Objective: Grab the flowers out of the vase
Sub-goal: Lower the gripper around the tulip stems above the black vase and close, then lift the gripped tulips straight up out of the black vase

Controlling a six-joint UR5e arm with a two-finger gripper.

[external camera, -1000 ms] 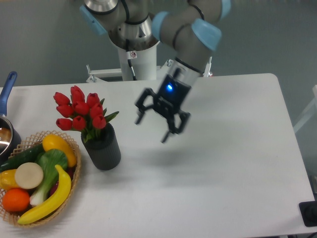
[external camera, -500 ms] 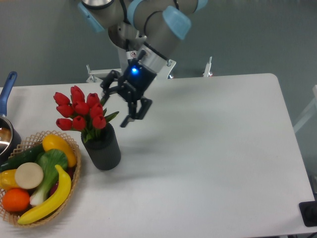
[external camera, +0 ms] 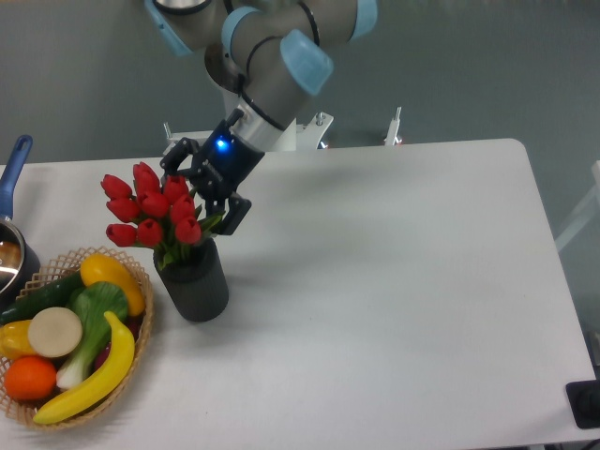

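The flowers (external camera: pixel 150 208) have to come out of the vase (external camera: pixel 195 286), so my gripper should next grab their green leaves just below the red buds.
The flowers (external camera: pixel 150 208), a tight bunch of red tulip buds with green leaves, stand in the dark ribbed vase (external camera: pixel 195 286) on the left part of the white table. My gripper (external camera: pixel 199 199) is open, tilted down and to the left. It sits at the right side of the bunch, with one finger (external camera: pixel 173 161) behind the buds and the other (external camera: pixel 232 217) beside the leaves. The lower ends of the stems are hidden inside the vase.
A wicker basket (external camera: pixel 141 356) with a banana, orange, lemon and vegetables stands left of the vase. A pot with a blue handle (external camera: pixel 13 169) is at the left edge. A black object (external camera: pixel 585 403) sits at the bottom right corner.
My gripper has moved left across the table, from the middle to the right side of the flowers. It stays open. The flowers and vase have not moved.
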